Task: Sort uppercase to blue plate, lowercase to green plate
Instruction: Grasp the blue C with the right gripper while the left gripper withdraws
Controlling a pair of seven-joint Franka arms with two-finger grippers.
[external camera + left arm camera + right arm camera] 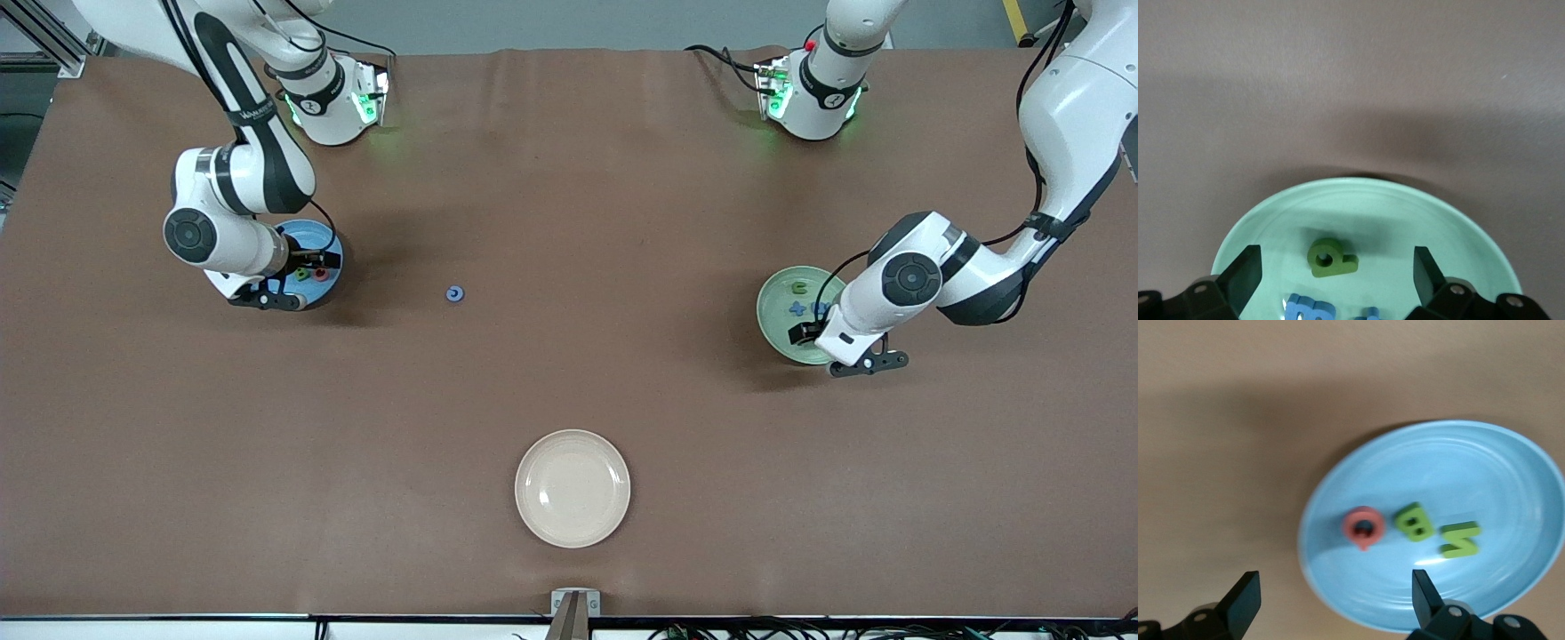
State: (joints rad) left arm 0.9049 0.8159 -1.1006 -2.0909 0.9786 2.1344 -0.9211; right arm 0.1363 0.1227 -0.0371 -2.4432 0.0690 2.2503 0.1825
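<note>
I will next use my right gripper to grab the blue ring-shaped letter by its curved body (454, 293), so the uppercase letters get sorted onto the blue plate.
My right gripper (318, 260) (1335, 600) hangs open and empty over the edge of the blue plate (311, 233) (1511, 473). In that plate lie three uppercase letters: a red ring (1363, 527), a green B (1415, 521) and a green N (1460, 540). A blue ring-shaped uppercase letter (455, 294) lies alone on the table between the plates. My left gripper (803, 334) (1336, 277) is open and empty over the green plate (775, 307) (1405, 213). A green p (1331, 257) lies between its fingers on the plate, beside a blue m (1308, 310), a blue t (1371, 313) and a green u (800, 288).
A cream plate (573, 487) sits near the table's front edge, nearer the front camera than the other two plates. Brown table cloth (569, 178) covers the whole surface. Both arm bases stand along the edge farthest from the front camera.
</note>
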